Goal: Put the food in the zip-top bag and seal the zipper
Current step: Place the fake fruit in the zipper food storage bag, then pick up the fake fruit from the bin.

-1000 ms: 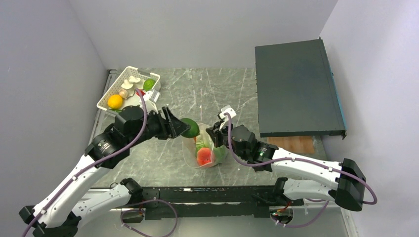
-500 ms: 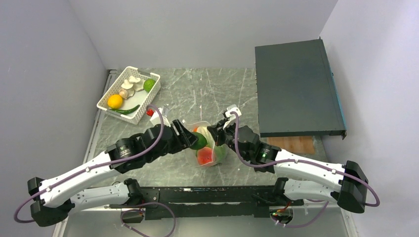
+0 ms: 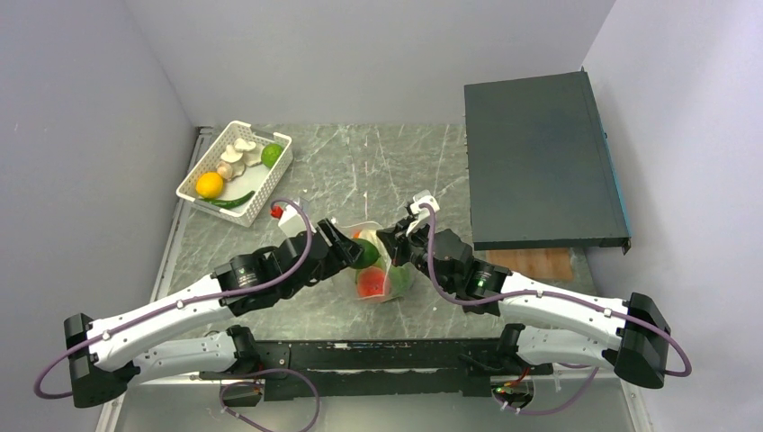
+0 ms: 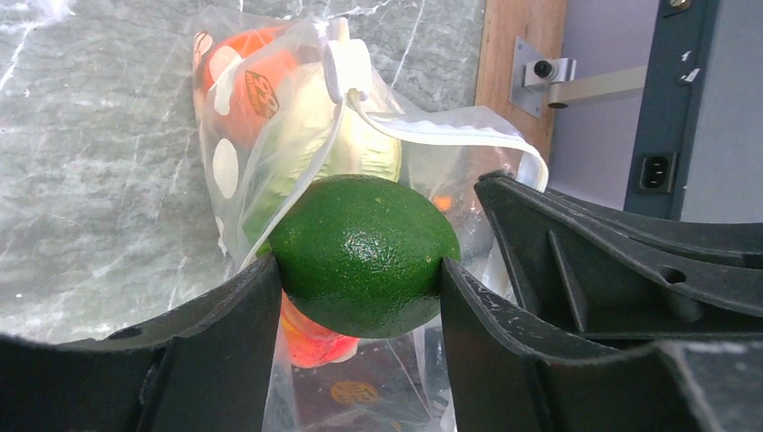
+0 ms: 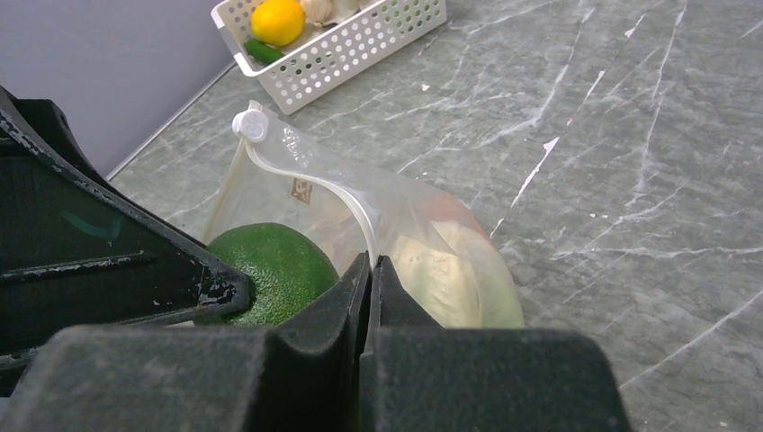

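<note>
The round green fruit is in the lifted opening of the bag [image 3: 382, 274] and would fall inside, so my left gripper should open.
My left gripper [image 3: 358, 253] [image 4: 360, 272] is shut on a round green fruit [image 3: 364, 255] [image 4: 364, 255], which it holds at the mouth of the zip-top bag [image 3: 382, 274] [image 4: 270, 117] [image 5: 450, 261]. My right gripper [image 3: 397, 245] [image 5: 371, 266] is shut on the bag's rim at the zipper [image 4: 450, 135] [image 5: 315, 184] and keeps the mouth lifted. A red-orange fruit [image 3: 371, 286] [image 4: 306, 335] and pale green lettuce [image 3: 401, 277] [image 4: 360, 148] lie inside the bag. More food sits in the white basket [image 3: 274, 180] [image 5: 360, 45]: a yellow citrus [image 3: 209, 184] [image 5: 277, 20], mushrooms [image 3: 236, 153], a green fruit [image 3: 271, 155] and a long dark green vegetable [image 3: 229, 202].
A large dark box [image 3: 540, 171] fills the right side of the table, with a wooden board [image 3: 535, 263] at its near edge. Grey walls close in on the left, back and right.
My left arm has carried the green fruit right and down to the bag's mouth. My right gripper has stayed shut on the rim and barely shifted.
</note>
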Controlling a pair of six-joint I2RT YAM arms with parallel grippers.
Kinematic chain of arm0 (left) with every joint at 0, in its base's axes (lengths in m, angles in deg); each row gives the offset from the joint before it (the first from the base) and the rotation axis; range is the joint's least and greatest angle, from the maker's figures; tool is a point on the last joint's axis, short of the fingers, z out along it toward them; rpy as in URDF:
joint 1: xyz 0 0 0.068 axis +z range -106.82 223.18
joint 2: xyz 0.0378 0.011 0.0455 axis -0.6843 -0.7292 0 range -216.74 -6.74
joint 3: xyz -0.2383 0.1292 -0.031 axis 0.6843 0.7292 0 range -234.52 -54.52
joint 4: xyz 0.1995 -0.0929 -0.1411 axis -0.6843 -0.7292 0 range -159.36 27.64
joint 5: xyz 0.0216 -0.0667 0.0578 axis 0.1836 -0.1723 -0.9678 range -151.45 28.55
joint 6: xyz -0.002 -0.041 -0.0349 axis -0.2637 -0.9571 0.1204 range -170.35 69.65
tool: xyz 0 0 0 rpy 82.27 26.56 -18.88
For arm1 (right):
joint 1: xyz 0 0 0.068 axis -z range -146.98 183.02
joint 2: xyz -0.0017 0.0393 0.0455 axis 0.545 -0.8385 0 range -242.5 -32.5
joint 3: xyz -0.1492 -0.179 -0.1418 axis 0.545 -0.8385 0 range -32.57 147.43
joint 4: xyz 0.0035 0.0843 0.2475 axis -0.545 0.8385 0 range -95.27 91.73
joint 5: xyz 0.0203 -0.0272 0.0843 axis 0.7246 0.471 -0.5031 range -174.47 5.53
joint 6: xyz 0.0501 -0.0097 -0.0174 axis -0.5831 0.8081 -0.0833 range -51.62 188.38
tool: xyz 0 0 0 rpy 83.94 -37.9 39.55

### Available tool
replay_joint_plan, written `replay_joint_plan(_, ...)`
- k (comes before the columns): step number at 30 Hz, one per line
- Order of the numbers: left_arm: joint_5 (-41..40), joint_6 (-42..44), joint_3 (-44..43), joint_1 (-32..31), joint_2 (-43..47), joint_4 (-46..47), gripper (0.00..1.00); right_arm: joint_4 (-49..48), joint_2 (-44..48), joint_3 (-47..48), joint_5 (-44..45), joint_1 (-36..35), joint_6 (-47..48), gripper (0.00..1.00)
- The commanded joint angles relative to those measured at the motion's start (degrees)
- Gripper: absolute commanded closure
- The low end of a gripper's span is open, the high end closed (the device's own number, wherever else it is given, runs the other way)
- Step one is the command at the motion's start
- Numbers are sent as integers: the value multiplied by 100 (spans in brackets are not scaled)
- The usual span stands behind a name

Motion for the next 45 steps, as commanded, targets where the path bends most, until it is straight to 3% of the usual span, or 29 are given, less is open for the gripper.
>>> replay_joint_plan(1,-100,71,3,-32,16,522,57,-251,101,60,-22,-9,-15,100)
replay_joint_plan(8,335,483,85,-32,82,709,24,-296,171,1,-60,-5,1,100)
replay_joint_plan(13,388,769,124,-32,293,634,14,-266,128,42,-125,-1,-14,100)
replay_joint_plan(24,464,1404,-210,-32,475,281,10,-215,26,91,-182,-11,-4,100)
replay_joint_plan(30,200,2309,-860,106,523,-415,5,-261,73,45,-202,-9,20,100)
replay_joint_plan(35,-104,2885,-1760,483,245,-1567,2,-258,60,48,-240,-5,39,100)
replay_joint_plan(39,-705,3143,-1978,742,179,-2181,0,-254,57,44,-243,-7,60,100)
replay_joint_plan(42,-1004,3310,-1804,1118,300,-2226,0,-246,68,44,-253,-6,64,100)
replay_joint_plan(45,-706,3652,-1529,1866,421,-1973,0,-270,54,39,-263,-5,77,100)
